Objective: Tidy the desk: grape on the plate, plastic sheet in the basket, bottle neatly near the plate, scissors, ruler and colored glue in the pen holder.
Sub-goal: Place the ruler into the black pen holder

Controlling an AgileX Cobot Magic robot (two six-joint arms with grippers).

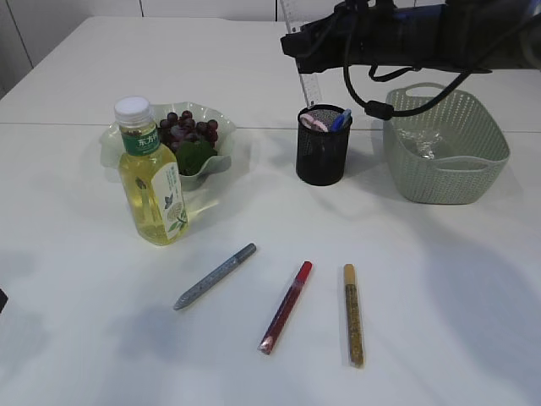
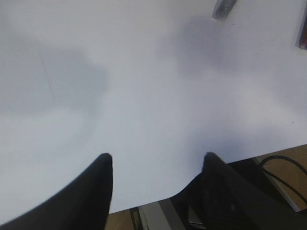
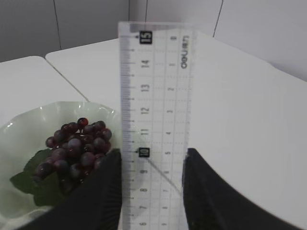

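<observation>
My right gripper keeps the ruler for now and should lower it about 6 cm before letting go, so that its lower end, now only at the black rim, is well inside the pen holder.
My right gripper (image 3: 151, 155) is shut on the clear ruler (image 3: 156, 96) across its width. It holds the ruler upright (image 1: 303, 80) over the black mesh pen holder (image 1: 322, 156), which has pink scissors handles (image 1: 317, 121) in it. The grape bunch (image 1: 190, 131) lies on the green plate (image 1: 224, 161), with the bottle (image 1: 152, 182) standing in front. The plastic sheet (image 1: 420, 144) lies in the basket (image 1: 444, 169). Silver (image 1: 215, 276), red (image 1: 286, 306) and gold (image 1: 353, 313) glue tubes lie on the table. My left gripper (image 2: 156, 158) is open and empty above the front table edge.
A blue pen (image 1: 341, 119) also stands in the pen holder. The right arm (image 1: 406, 34) stretches across the back above the basket. The left wrist view shows the silver tube's tip (image 2: 224, 8) and bare white tabletop.
</observation>
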